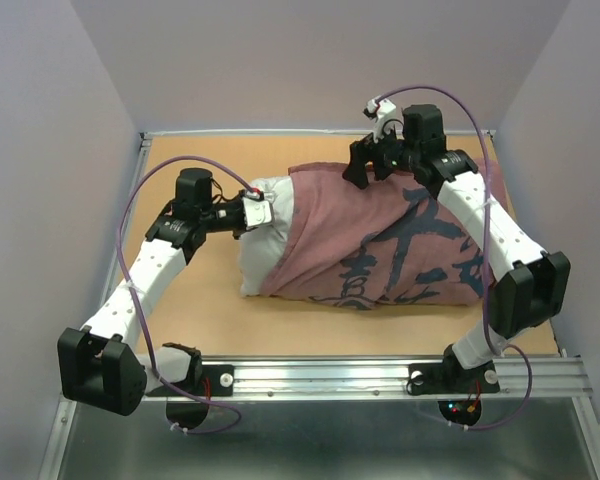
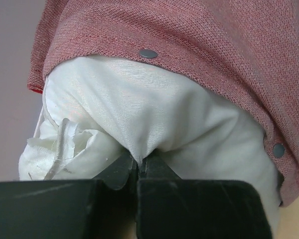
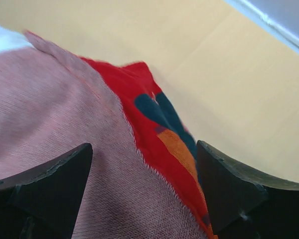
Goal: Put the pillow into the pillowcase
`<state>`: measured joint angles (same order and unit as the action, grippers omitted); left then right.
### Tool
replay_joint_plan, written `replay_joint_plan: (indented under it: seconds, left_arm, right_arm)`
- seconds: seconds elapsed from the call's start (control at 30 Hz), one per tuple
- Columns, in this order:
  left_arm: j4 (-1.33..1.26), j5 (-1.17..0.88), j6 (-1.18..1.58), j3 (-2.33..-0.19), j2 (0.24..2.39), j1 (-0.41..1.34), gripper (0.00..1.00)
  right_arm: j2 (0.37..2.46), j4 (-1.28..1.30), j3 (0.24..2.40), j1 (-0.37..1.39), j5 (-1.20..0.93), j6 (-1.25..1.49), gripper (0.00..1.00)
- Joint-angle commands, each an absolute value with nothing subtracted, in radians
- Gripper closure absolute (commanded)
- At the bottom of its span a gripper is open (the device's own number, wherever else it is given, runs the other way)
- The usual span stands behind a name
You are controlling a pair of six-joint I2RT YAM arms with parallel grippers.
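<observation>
My right gripper grabs the pillowcase by its far edge [image 1: 336, 172] next, since the opening then stays free to take in the pillow [image 1: 263, 235].
The pillowcase [image 1: 380, 240] lies across the table, its dull pinkish-red face with dark blue characters turned up. The white pillow [image 1: 263, 235] fills it and bulges out of its left opening. My left gripper [image 1: 258, 210] is shut on a pinch of the pillow's fabric at that exposed end. In the left wrist view the gripper [image 2: 138, 164] holds the pillow [image 2: 139, 104] below the pillowcase hem [image 2: 189, 40], which carries snap buttons [image 2: 148, 53]. My right gripper [image 1: 365, 165] hangs open over the far edge of the pillowcase. In its wrist view the gripper [image 3: 144, 149] straddles the hem [image 3: 50, 109], where the bright red face [image 3: 149, 129] shows.
The tan tabletop [image 1: 200, 310] is boxed in by pale walls on three sides, with a raised rim [image 1: 310, 131] at the back. A metal rail [image 1: 360, 375] with both arm bases runs along the near edge. Bare table [image 3: 214, 64] lies beyond the right gripper.
</observation>
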<state>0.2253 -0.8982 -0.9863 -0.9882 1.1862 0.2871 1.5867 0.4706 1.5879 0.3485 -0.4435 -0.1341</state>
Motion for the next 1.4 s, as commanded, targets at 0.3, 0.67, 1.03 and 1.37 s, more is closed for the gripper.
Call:
replay_joint_plan:
  seconds: [0.3, 0.67, 1.03, 1.37]
  left_arm:
    - [0.085, -0.905, -0.838, -0.936, 1.186, 0.307, 1.00]
    - [-1.628, -1.017, 1.137, -1.035, 1.638, 0.383, 1.00]
    - [-1.852, -0.997, 1.494, -0.928, 1.598, 0.305, 1.00]
    - [-1.450, -0.925, 1.335, -0.787, 1.537, 0.304, 1.00]
  right_arm:
    - [1.609, 0.543, 1.701, 0.357, -0.601, -0.197, 0.99]
    - [1.785, 0.199, 2.048, 0.650, -0.815, 0.268, 0.99]
    - [1.762, 0.134, 2.169, 0.650, -0.827, 0.469, 0.99]
    - [1.850, 0.118, 1.993, 0.632, -0.660, 0.275, 0.99]
